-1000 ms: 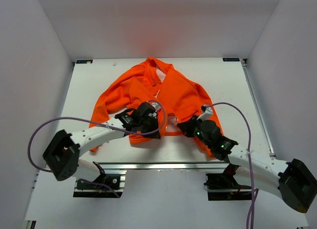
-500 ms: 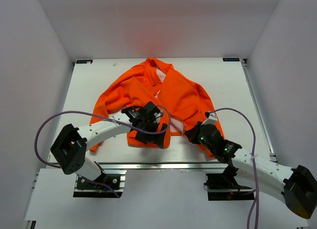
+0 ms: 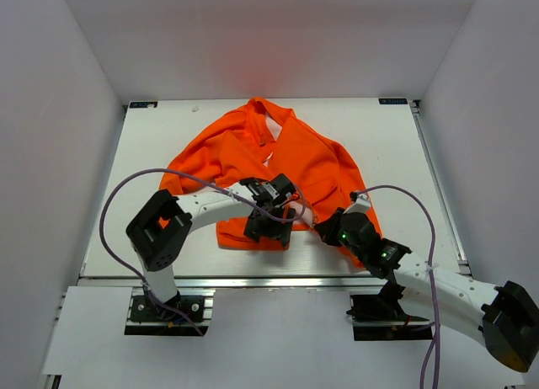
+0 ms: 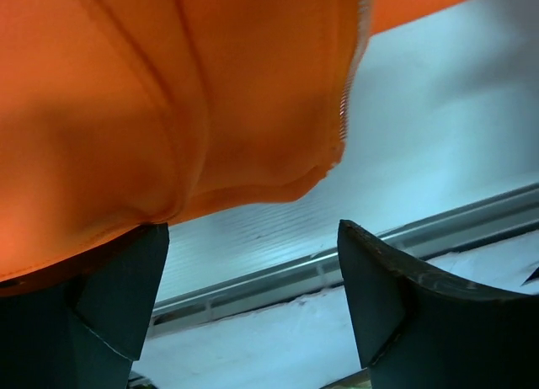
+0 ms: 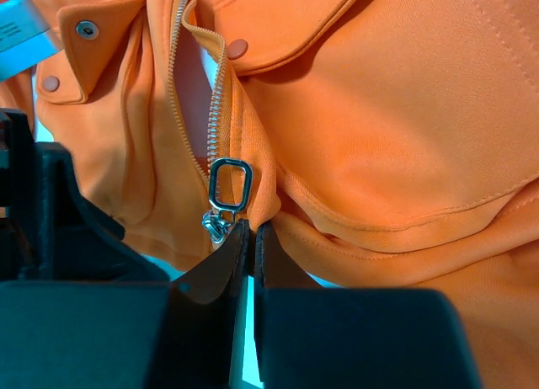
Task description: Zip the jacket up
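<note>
My left gripper grabs the jacket's bottom hem (image 3: 281,245) (image 4: 306,178) beside the zipper teeth next, leaving the end of the teeth free to insert for zipping.
The orange jacket (image 3: 303,162) lies spread on the white table, collar at the far end, its front open. My right gripper (image 5: 253,226) is shut on the jacket's bottom hem just right of the silver zipper pull (image 5: 229,180), below the open zipper teeth (image 5: 217,94). From above, my right gripper (image 3: 322,229) sits at the hem's right part. My left gripper (image 3: 271,229) hovers over the hem's left part. In the left wrist view my left gripper (image 4: 251,229) stands open with nothing between its fingers, and the jacket (image 4: 168,94) hangs just above them, touching the left finger.
An aluminium rail (image 3: 253,281) runs along the table's near edge, close below both grippers. The left arm's purple cable (image 3: 194,180) loops over the jacket's left sleeve. White walls enclose the table on three sides.
My left gripper has opened, let go of the hem and shifted right toward the zipper. The right gripper stays shut on the hem and has drawn slightly nearer.
</note>
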Tool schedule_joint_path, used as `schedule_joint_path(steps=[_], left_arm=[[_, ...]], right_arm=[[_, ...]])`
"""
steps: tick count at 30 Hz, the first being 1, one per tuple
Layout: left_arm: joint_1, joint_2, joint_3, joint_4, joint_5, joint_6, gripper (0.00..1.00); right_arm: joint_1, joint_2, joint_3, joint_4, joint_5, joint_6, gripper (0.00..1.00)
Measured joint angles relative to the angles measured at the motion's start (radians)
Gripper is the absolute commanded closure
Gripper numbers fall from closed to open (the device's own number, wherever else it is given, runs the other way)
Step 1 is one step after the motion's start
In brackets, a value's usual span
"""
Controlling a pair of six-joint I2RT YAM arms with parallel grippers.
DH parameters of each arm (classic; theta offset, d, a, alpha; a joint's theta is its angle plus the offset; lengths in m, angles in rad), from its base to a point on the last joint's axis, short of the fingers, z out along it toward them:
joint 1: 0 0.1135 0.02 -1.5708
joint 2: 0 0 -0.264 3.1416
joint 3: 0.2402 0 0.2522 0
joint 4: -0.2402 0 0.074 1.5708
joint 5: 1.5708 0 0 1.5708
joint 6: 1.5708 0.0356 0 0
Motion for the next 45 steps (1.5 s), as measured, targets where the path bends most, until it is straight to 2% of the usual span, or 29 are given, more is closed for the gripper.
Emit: schedule_joint_path(steps=[8,14,19,22,28,34,37,38,41,43,44,45], left_arm=[[-0.023,0.068,0.032,0.003,-0.087,-0.111,0.17],[-0.045,0.129,0.075,-0.038,-0.132,-0.202,0.16],[-0.048,0.163,0.122,-0.074,-0.137,-0.234,0.16],[-0.05,0.163,0.124,-0.074,-0.139,-0.248,0.09],[-0.053,0.17,0.142,-0.066,-0.133,-0.26,0.09],[-0.053,0.183,0.152,-0.069,-0.132,-0.264,0.15],[-0.053,0.204,0.177,-0.087,-0.133,-0.266,0.21],[-0.053,0.213,0.187,-0.094,-0.132,-0.267,0.3],[-0.053,0.247,0.232,-0.119,-0.126,-0.274,0.43],[-0.054,0.278,0.274,-0.144,-0.122,-0.272,0.6],[-0.054,0.292,0.292,-0.152,-0.117,-0.271,0.72],[-0.054,0.305,0.311,-0.155,-0.109,-0.268,0.91]], right_arm=[[0.0,-0.04,-0.032,0.0,0.005,0.023,1.0],[0.0,-0.058,-0.054,0.001,0.013,0.04,1.0],[0.0,-0.058,-0.066,0.0,0.016,0.047,1.0],[0.0,-0.06,-0.067,0.001,0.016,0.047,1.0],[0.0,-0.077,-0.07,0.0,0.018,0.047,1.0],[0.0,-0.098,-0.083,-0.001,0.021,0.048,1.0],[0.0,-0.098,-0.083,-0.002,0.023,0.048,1.0],[0.0,-0.098,-0.083,-0.002,0.023,0.048,1.0],[0.0,-0.098,-0.083,-0.004,0.024,0.048,1.0],[0.0,-0.095,-0.083,-0.005,0.024,0.048,1.0],[0.0,-0.094,-0.083,-0.008,0.025,0.048,1.0],[0.0,-0.093,-0.083,-0.01,0.026,0.048,1.0]])
